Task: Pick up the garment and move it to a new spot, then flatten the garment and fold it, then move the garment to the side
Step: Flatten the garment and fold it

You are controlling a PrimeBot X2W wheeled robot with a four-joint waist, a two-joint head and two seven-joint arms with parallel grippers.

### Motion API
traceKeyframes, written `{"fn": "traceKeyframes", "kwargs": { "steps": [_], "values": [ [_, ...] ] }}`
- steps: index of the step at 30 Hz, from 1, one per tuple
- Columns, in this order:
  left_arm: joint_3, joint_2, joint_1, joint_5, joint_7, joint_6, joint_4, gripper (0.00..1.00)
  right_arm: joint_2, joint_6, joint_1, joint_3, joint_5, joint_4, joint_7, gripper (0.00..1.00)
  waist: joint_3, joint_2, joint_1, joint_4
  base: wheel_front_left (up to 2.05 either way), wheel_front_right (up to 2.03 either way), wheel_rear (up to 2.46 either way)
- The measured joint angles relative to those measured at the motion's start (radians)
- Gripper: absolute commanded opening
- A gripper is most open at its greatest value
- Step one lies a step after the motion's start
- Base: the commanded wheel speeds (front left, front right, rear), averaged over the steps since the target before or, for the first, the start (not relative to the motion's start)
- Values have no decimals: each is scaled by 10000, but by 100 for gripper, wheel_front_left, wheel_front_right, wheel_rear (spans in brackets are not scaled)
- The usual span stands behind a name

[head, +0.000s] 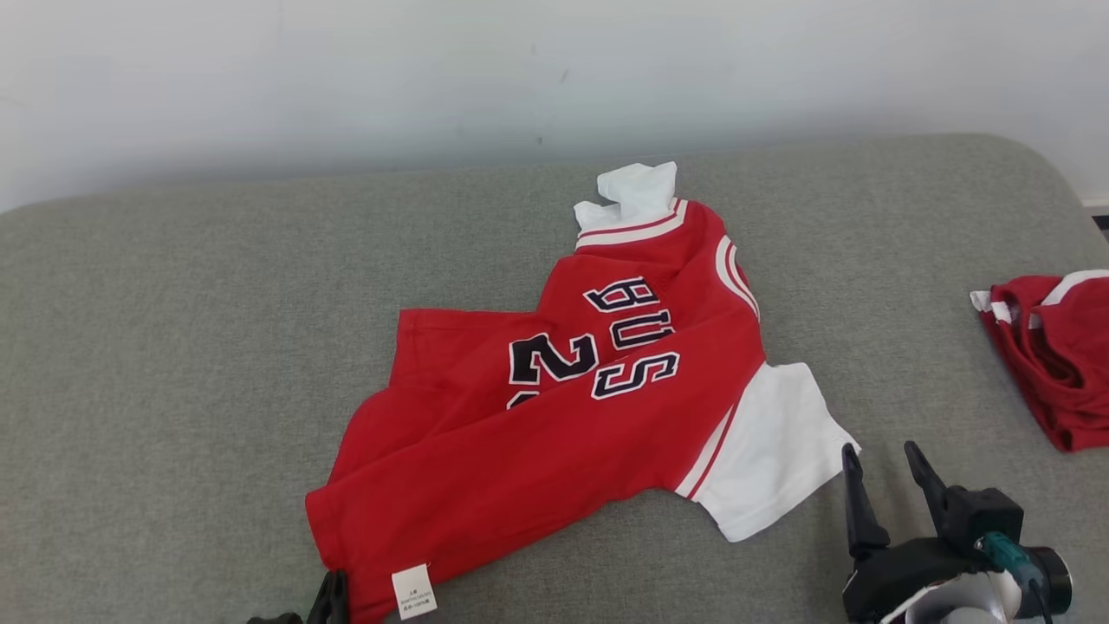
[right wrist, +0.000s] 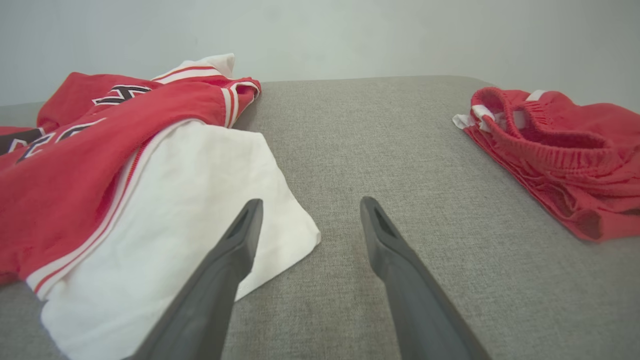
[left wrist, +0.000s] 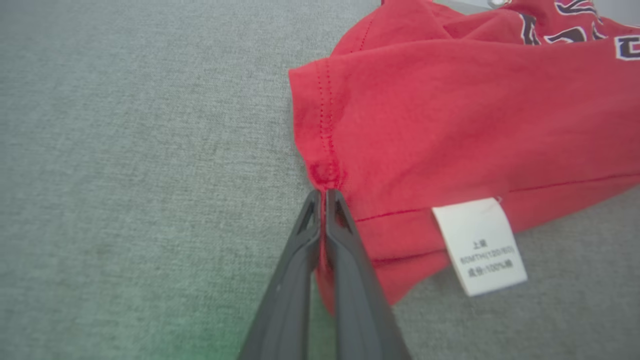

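My right gripper is going to pick up the jersey next by the open-end corner of its white sleeve. It will then pull the jersey's folded red body [head: 509,463] flat.
The garment [head: 554,425] is a small red jersey with white sleeves and dark lettering, lying rumpled and partly folded over in the middle of the grey cushion. My left gripper [head: 332,598] sits at its near hem corner by the white care label [head: 413,592]. In the left wrist view that gripper [left wrist: 324,192] is shut on the garment's [left wrist: 450,130] red hem, with cloth pinched between the fingers. My right gripper [head: 879,458] stands open just right of the white sleeve [head: 767,451]; in its own view the right gripper [right wrist: 310,205] holds nothing, its left finger over the sleeve's [right wrist: 200,200] corner.
A second red garment [head: 1053,355] lies bunched at the cushion's right edge, also seen as red knit cloth [right wrist: 560,155] in the right wrist view. The grey cushion [head: 173,347] ends at a pale wall [head: 346,78] behind. Bare fabric lies to the left.
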Motion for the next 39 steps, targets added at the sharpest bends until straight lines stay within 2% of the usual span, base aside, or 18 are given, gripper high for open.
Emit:
{"fn": "traceKeyframes", "kwargs": {
  "steps": [7, 16, 17, 18, 19, 20, 21, 24, 30, 36, 39],
  "values": [
    [-69, 0, -8, 58, 2, -100, -293, 0, -90, 0, -525, -274, -50, 1174, 0, 100, 152, 0, 0, 300, 0, 0, 0],
    [-261, -2, -60, 125, 2, -485, -800, 0, -205, 0, -1214, -422, -148, 2176, 0, 100, 337, 0, 0, 610, 0, 0, 0],
    [-293, -2, -62, 140, 2, -522, -869, 0, -213, 0, -1266, -431, -155, 2332, 0, 95, 360, 0, 1, 640, 0, 0, 0],
    [-305, -2, -63, 150, 2, -523, -911, 0, -219, 0, -1313, -430, -165, 2462, -4, 83, 387, 0, 1, 663, 0, 0, 0],
    [-314, -2, -63, 157, 2, -529, -936, 0, -234, 0, -1384, -418, -184, 2602, -6, 45, 415, -1, 0, 682, 0, 0, 0],
    [-326, -2, -63, 157, 2, -535, -963, 0, -255, 0, -1458, -412, -184, 2702, -10, 3, 440, 0, 0, 699, 0, 0, 0],
    [-330, 0, -64, 159, 2, -554, -993, 0, -259, 0, -1546, -389, -180, 2769, -12, 0, 467, 0, 0, 710, 0, 0, 0],
    [-397, 0, -104, 385, 2, -616, -1122, 0, -224, 0, -1573, -337, 127, 2575, -6, 0, 515, 0, -1, 749, 0, 0, 0],
    [-222, -6, -222, 408, 2, -715, -1804, 0, -320, 0, -1247, -132, 941, 1229, 2, 0, 277, 0, -1, 749, 0, 0, 0],
    [280, 13, -582, 951, 2, -1064, -2798, 0, -349, 0, -1393, 255, 1919, -330, 0, 0, -175, 0, -1, 657, 0, 0, 0],
    [560, 291, -998, 1101, 2, -1246, -3300, 0, -376, 0, -1747, 495, 2431, -953, 0, 0, -444, 0, -1, 584, 0, 0, 0]
  ]
}}
